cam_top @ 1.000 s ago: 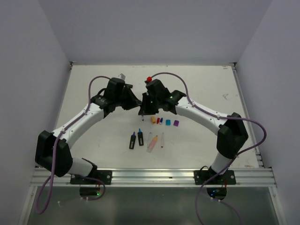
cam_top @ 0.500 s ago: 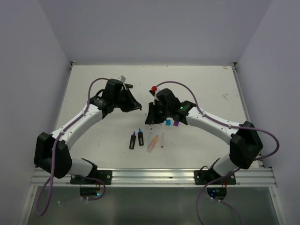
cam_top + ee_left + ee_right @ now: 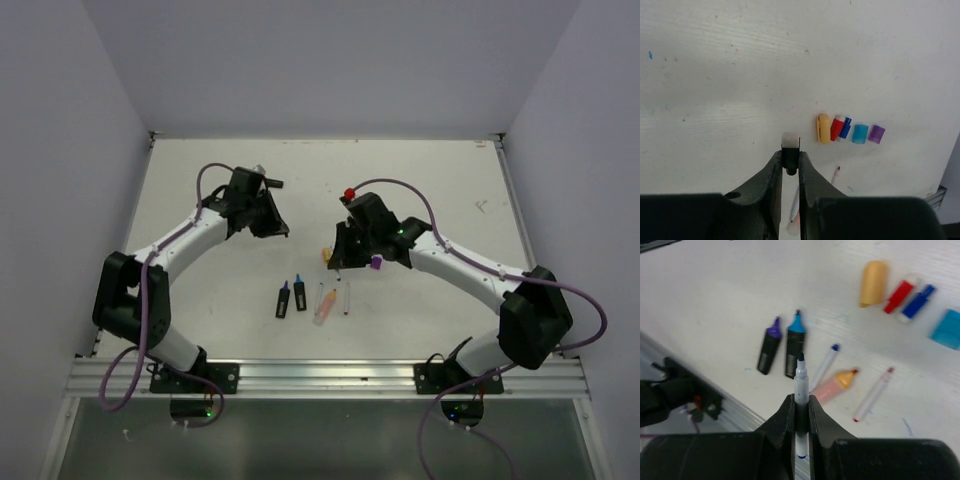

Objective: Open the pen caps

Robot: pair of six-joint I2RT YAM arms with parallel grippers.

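The pen cap is high above empty table and would come down short if I opened now. My left gripper should keep hold of it, lower it about 8 cm and move it about 4 cm to the right, toward the row's orange end, before letting go.
In the left wrist view my left gripper [image 3: 790,156] is shut on a small black pen cap [image 3: 790,148] with a white end, held above the table. My right gripper [image 3: 801,399] is shut on a white pen [image 3: 801,377], its dark tip bare and pointing away from the wrist. Loose caps lie in a row: orange [image 3: 824,128], red [image 3: 837,129], blue [image 3: 845,128], cyan [image 3: 860,134] and purple [image 3: 876,134]. From above, the left gripper [image 3: 283,232] hangs left of this row and the right gripper [image 3: 337,262] over it.
Uncapped pens lie below the cap row: a purple-tipped black marker [image 3: 769,345], a blue-tipped black marker [image 3: 795,345], a thin blue pen [image 3: 824,365], a peach pen [image 3: 835,385] and a thin red pen [image 3: 873,394]. The table's metal front rail [image 3: 320,375] runs close in front of them.
The two grippers have drawn apart. The left one went down and slightly left with the black cap; the right one moved right and nearer with the bare-tipped pen.
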